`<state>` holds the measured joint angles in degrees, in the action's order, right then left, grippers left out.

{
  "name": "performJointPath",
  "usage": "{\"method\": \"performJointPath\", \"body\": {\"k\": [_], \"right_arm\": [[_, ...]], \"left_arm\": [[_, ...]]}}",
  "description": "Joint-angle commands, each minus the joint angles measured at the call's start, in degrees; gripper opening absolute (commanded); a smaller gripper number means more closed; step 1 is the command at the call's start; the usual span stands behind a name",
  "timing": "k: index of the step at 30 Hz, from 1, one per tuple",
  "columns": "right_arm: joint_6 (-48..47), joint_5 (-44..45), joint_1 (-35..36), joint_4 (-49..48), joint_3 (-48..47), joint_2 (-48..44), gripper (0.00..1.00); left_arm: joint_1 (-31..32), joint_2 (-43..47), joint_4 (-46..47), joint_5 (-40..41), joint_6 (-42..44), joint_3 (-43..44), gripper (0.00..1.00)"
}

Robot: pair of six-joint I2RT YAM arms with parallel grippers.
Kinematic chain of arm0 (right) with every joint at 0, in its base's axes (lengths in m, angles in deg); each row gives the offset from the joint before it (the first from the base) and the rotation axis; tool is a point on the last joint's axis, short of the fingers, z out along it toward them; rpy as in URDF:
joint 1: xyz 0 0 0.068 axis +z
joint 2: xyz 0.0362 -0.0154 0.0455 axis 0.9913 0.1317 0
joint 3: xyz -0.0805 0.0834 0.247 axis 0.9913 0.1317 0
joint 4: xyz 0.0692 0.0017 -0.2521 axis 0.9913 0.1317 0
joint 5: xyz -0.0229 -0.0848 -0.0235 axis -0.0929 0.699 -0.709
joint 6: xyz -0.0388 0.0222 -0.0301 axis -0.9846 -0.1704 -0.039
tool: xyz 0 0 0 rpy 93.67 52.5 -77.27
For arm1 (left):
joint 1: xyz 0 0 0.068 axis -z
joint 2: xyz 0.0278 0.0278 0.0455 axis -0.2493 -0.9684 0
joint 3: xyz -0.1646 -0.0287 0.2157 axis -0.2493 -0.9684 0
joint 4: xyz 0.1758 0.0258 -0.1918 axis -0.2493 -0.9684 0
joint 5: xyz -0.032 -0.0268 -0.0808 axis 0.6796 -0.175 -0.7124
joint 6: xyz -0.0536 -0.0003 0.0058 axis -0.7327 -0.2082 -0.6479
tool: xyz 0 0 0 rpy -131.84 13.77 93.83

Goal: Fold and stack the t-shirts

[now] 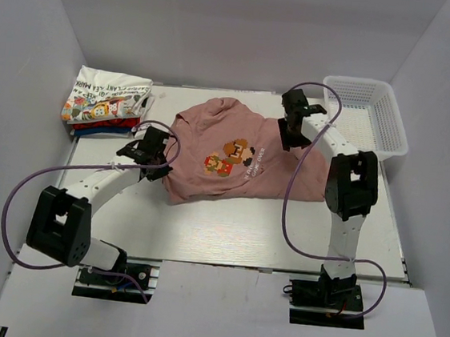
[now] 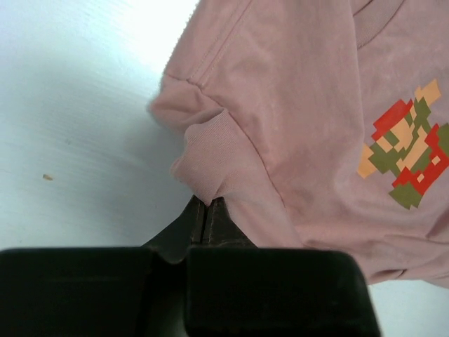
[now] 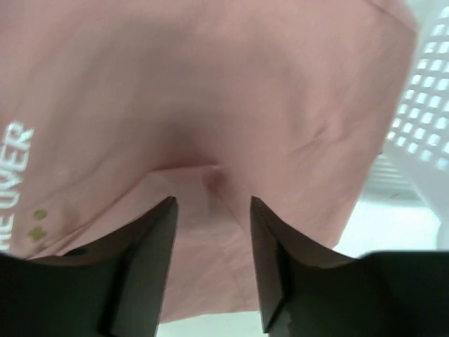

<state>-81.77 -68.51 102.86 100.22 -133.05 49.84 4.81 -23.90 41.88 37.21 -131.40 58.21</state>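
Note:
My right gripper takes hold of the pink tee's raised crease [image 1: 294, 151] [image 3: 207, 193] next, opposite the sleeve my left gripper holds, to spread the tee flat for folding.
A dusty-pink tee [image 1: 234, 157] with a pixel cartoon print lies spread in the middle of the table. My left gripper [image 1: 155, 159] is at its left edge. In the left wrist view the gripper [image 2: 208, 205] is shut on a pinched fold of the pink tee's sleeve [image 2: 210, 151]. My right gripper [image 1: 295, 132] hangs over the tee's right side. In the right wrist view it [image 3: 210, 207] is open, its fingers either side of a raised crease of pink cloth [image 3: 210, 105], not holding it. A stack of folded tees [image 1: 107, 104], white printed on top of red and blue, sits at the far left.
A white plastic mesh basket [image 1: 367, 115] stands at the far right corner and also shows in the right wrist view [image 3: 424, 105]. White walls enclose the table on three sides. Purple cables loop from both arms.

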Motion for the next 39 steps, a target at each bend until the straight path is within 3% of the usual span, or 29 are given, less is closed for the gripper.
{"method": "performJointPath", "body": {"k": [1, 2, 5, 10, 14, 24, 31, 39], "right_arm": [[-4.08, 2.85, -1.61, -0.72, -4.73, 0.38, 0.54], [-3.46, 2.94, -1.96, 0.08, -5.00, -0.14, 0.61], [-1.00, -0.64, -2.58, 1.84, -3.34, -3.38, 0.63], [-0.03, -14.54, -3.81, -4.90, 9.39, -10.60, 0.66], [-2.66, -21.39, -5.57, -6.86, 8.63, -8.86, 0.66], [-3.11, -25.97, -8.03, -8.70, 2.82, 0.81, 0.63], [-2.41, -28.26, -8.21, -11.86, 5.36, 1.00, 0.62], [-1.35, -28.09, -8.39, -11.61, 6.16, 1.43, 0.54]], "left_arm": [[-0.26, -2.17, -1.62, 2.52, 0.86, 3.63, 0.00], [-0.26, -2.79, -3.10, 2.53, 1.38, 5.03, 0.00], [-0.26, -4.64, -4.25, 3.14, 1.38, 6.88, 0.00], [-0.26, -5.17, -4.79, 3.14, 2.43, 7.50, 0.00], [-0.26, -5.17, -5.31, 3.14, 2.96, 6.98, 0.00], [-0.26, -4.56, -4.79, 3.14, 2.44, 6.45, 0.00], [-0.26, -2.81, -4.18, 3.67, 1.92, 5.14, 0.00], [-0.26, -1.66, -5.22, 3.67, 1.91, 5.13, 0.00]]}}
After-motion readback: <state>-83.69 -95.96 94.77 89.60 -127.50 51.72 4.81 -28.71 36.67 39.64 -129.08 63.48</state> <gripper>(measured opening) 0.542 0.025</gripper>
